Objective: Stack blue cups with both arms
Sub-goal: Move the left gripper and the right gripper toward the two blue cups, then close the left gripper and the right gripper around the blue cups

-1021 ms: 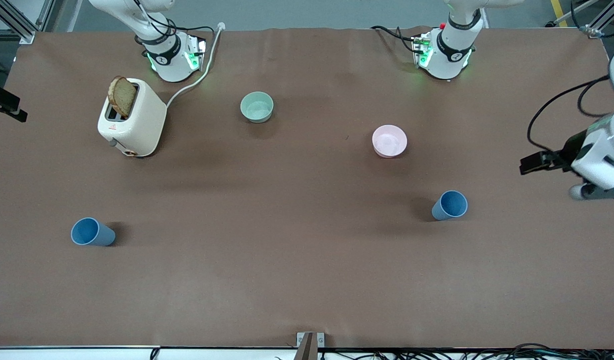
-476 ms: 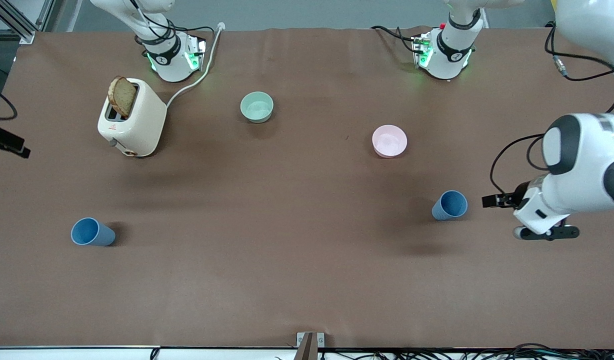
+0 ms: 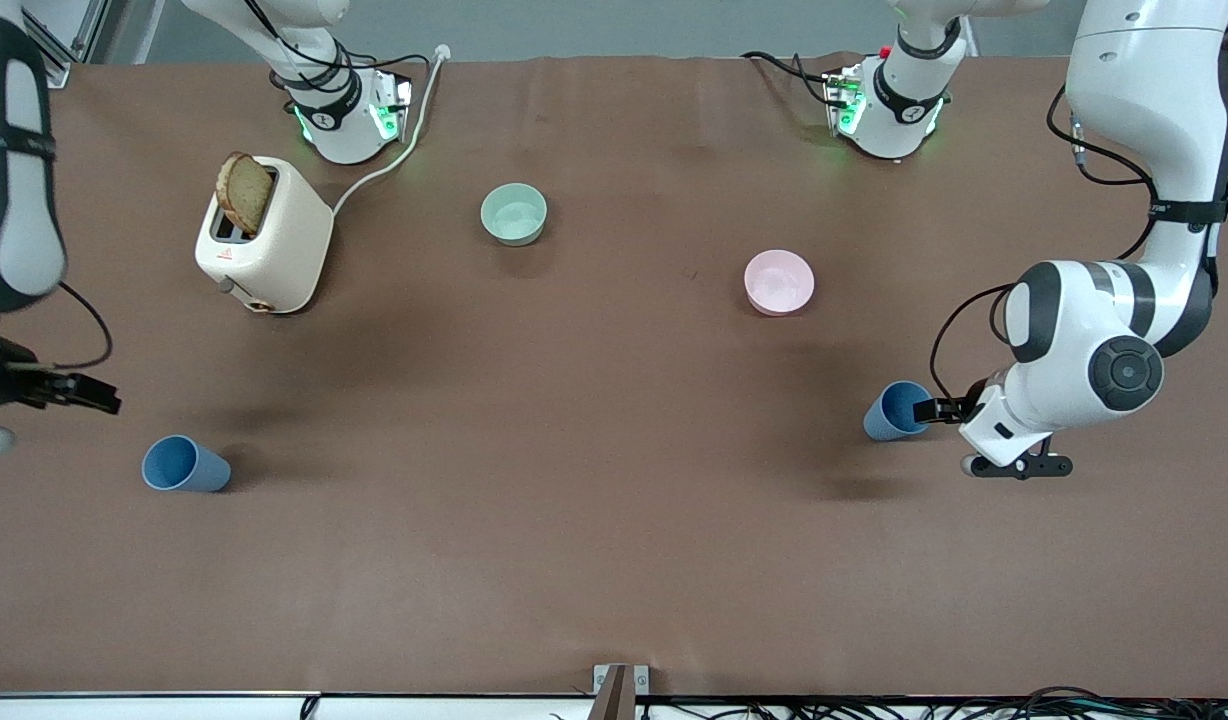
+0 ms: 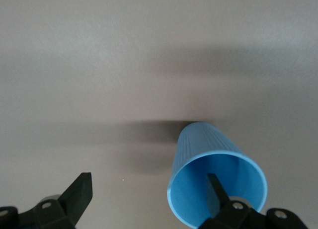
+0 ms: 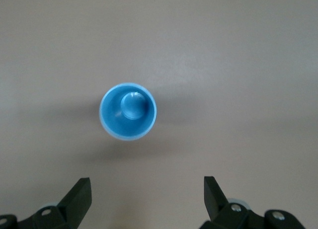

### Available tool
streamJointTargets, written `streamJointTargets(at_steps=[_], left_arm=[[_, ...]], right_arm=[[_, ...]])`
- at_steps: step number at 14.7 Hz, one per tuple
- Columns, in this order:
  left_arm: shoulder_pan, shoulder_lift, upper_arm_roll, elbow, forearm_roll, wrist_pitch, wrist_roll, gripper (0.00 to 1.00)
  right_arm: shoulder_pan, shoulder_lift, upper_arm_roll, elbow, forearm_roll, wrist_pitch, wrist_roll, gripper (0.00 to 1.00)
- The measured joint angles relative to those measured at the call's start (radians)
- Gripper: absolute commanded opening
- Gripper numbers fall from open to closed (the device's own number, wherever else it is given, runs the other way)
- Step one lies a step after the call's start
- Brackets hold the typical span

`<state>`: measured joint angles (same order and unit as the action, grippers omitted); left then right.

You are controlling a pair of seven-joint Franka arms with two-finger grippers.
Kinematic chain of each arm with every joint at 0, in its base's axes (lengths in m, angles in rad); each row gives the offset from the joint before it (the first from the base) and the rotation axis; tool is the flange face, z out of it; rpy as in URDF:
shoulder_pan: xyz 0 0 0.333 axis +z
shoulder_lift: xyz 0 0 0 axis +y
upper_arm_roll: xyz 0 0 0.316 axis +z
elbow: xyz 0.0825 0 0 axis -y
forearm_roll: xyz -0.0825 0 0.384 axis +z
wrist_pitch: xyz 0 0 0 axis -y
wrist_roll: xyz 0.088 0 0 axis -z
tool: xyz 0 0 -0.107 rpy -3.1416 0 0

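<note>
My left gripper grabs this blue cup by its open rim (image 3: 916, 392) (image 4: 175, 177) next, to stack the blue cups.
Two blue cups stand upright on the brown table. One cup (image 3: 899, 410) is toward the left arm's end and also shows in the left wrist view (image 4: 216, 187). My left gripper (image 3: 949, 410) (image 4: 147, 194) is open and low beside this cup, with one finger (image 4: 214, 189) in front of the cup's mouth. The other cup (image 3: 184, 463) is toward the right arm's end and shows from above in the right wrist view (image 5: 128, 111). My right gripper (image 3: 74, 390) (image 5: 146, 194) is open and empty, over the table beside this cup.
A cream toaster (image 3: 264, 235) with a slice of bread in it stands near the right arm's base, its cable trailing to the table's edge. A pale green bowl (image 3: 514, 213) and a pink bowl (image 3: 779, 282) sit mid-table, farther from the front camera than the cups.
Both arms have swung in from the table's ends. My left gripper has come down close beside its cup. My right gripper has moved toward the other cup. The cups have not moved.
</note>
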<state>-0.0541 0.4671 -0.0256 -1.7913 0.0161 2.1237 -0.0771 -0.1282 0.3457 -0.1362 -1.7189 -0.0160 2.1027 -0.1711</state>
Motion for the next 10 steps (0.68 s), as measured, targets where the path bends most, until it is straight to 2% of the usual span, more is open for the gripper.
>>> streamJointTargets(at_steps=[3,5,8,10], left_arm=[[-0.001,0.003,-0.004,-0.016,0.0,0.001,0.0,0.97],[-0.001,0.015,-0.006,-0.019,0.0,0.001,0.001,0.84],[-0.002,0.033,-0.009,-0.018,0.0,0.008,0.002,0.51],[-0.003,0.037,-0.01,-0.018,0.001,0.011,0.002,0.18]], right_arm=[[-0.001,0.095,0.002,-0.007,0.036,0.115,0.0,0.99],[-0.002,0.149,0.002,-0.006,0.061,0.164,-0.014,0.98],[-0.011,0.198,0.002,0.002,0.077,0.196,-0.025,0.97],[-0.018,0.217,0.002,0.009,0.08,0.2,-0.028,0.96]])
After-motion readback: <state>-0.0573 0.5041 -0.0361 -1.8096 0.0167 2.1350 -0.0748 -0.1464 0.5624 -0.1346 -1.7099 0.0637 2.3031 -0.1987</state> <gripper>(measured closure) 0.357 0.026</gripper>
